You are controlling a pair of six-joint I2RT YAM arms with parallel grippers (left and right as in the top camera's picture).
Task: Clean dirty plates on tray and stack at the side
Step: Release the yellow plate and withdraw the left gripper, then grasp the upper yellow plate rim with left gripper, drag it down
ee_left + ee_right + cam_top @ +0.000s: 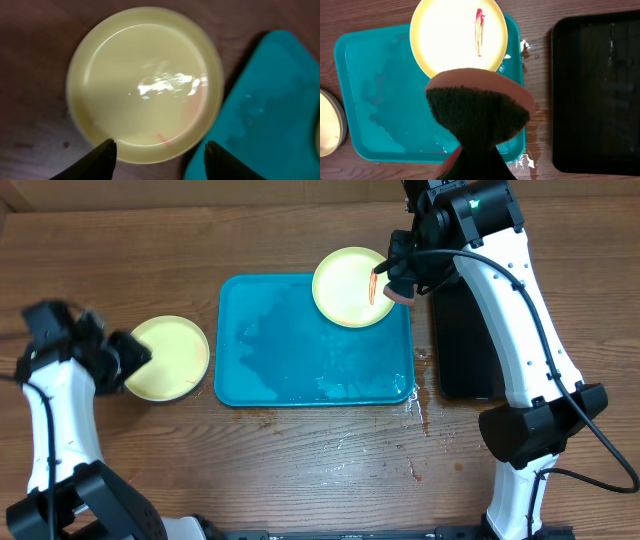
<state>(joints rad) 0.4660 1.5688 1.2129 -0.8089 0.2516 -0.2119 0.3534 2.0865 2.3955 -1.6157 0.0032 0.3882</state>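
Note:
Next, my left gripper takes hold of the sauce-streaked plate's rim (317,290) (317,136), opposite the sponge. This keeps the plate's side open to clean and then stack.
A yellow-green plate (345,288) with a red-orange sauce streak lies in the far right corner of the wet teal tray (290,375). It also shows in the right wrist view (450,35), as does the tray (375,100). My right gripper (400,278) is shut on a round sponge (477,107), held above the plate's right edge. A second yellow-green plate (172,358) lies on the table left of the tray, with a faint red mark (161,136). My left gripper (160,159) is open, its fingers in the air above this plate's left rim. The pale blue plate is not in view.
A black tray (465,345) lies on the table right of the teal tray, under my right arm; it also shows in the right wrist view (597,95). Water is spilled on the wood by the teal tray's near right corner (418,408).

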